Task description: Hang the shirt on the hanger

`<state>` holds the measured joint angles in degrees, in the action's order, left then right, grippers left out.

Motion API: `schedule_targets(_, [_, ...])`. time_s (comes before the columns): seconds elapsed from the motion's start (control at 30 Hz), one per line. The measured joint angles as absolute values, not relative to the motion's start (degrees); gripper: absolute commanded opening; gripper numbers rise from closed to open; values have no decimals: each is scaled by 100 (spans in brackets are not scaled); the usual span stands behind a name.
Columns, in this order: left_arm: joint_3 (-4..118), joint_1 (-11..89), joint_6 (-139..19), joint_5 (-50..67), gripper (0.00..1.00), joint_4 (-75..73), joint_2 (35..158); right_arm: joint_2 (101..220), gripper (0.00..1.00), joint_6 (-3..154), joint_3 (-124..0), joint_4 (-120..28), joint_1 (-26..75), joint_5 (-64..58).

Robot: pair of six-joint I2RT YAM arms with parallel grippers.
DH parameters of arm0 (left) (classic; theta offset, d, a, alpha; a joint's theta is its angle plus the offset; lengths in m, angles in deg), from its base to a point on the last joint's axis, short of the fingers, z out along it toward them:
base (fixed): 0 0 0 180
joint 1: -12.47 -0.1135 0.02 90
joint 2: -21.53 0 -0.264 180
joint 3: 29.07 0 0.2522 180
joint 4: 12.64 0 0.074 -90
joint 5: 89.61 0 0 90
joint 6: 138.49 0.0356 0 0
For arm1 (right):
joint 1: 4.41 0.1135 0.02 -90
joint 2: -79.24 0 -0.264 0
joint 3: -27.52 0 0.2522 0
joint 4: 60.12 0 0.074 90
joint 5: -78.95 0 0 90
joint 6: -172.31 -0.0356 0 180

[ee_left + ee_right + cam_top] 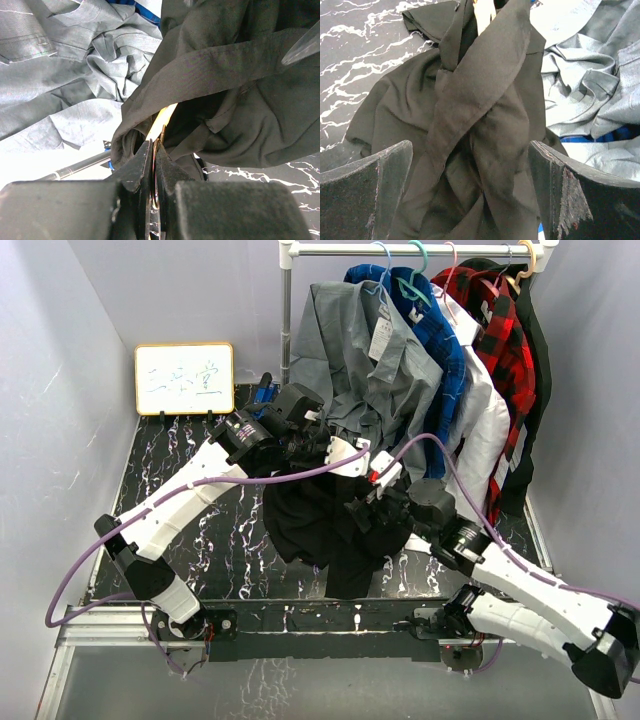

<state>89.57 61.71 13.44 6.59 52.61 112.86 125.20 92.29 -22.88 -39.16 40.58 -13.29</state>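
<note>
My right gripper's fingers are above the fold of shirt and would miss the fold if they closed now. I should lower my right gripper before I close it.
The black shirt (305,522) is bunched at the middle of the table, and its folds fill the right wrist view (480,125). A thin yellow-orange strip of the hanger (163,118) pokes out from under the shirt (240,110), which is draped over it. My left gripper (154,150) is shut on that strip; from above it (336,453) sits at the shirt's top edge. My right gripper (366,508) is open, its fingers (370,195) standing wide on either side of a twisted band of shirt fabric. Most of the hanger is hidden.
A rail (420,250) at the back holds a grey shirt (365,360), a blue plaid one (440,350), a white one (485,420) and a red plaid one (500,340). The grey shirt trails onto the table right behind the black one. A whiteboard (184,378) leans at the back left.
</note>
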Motion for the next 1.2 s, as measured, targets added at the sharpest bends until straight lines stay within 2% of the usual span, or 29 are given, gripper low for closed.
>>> schedule_targets(0.13, [8959, 6171, 1337, 678, 0, 5261, 11286, 12981, 98, 9303, -2262, -4519, 4058, -1331])
schedule_targets(0.23, [8957, 6171, 1331, 683, 0, 5261, 11286, 13149, 94, 9323, -2126, -4889, 4058, -1364])
schedule_targets(0.3, [8959, 6171, 1322, 683, 0, 5261, 11286, 13252, 82, 9323, -2034, -5094, 4053, -1408])
schedule_targets(0.4, [8959, 6171, 1318, 683, 0, 5261, 11286, 13422, 58, 9314, -1934, -5293, 4047, -1556])
schedule_targets(0.53, [8959, 6171, 1283, 742, 0, 5274, 11286, 13573, 54, 9209, -1905, -5358, 4029, -1878])
schedule_targets(0.6, [8959, 6171, 1272, 766, 0, 5282, 11284, 13547, 47, 9133, -1884, -5396, 4014, -1923])
schedule_targets(0.8, [8961, 6171, 1226, 831, 0, 5317, 11281, 13394, 0, 8862, -1792, -5415, 4010, -1823])
schedule_targets(1.2, [9761, 6164, 1040, 862, 0, 5733, 11314, 13315, 0, 8553, -1967, -5551, 4053, -1451])
